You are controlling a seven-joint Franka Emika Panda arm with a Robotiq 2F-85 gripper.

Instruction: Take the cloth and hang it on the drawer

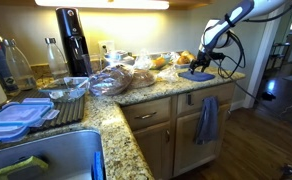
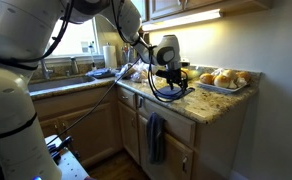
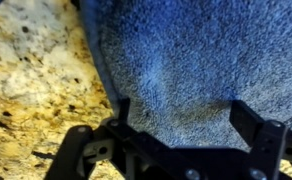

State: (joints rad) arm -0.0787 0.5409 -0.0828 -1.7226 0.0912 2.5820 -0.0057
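The bright blue cloth should be grabbed next by my gripper, near its edge and from above, so the rest hangs down free to go on the drawer.
The bright blue cloth lies flat on the granite counter near its far corner. In the wrist view the cloth fills most of the picture. My gripper hangs just above it, pointing down. In the wrist view its two fingers stand wide apart over the cloth, open and holding nothing. It also shows in an exterior view. The oak drawer fronts run under the counter edge.
A duller grey-blue towel hangs in front of the cabinet below the counter and shows in both exterior views. Bagged bread and rolls, a tray of rolls, a black appliance, bottles and a sink crowd the counter.
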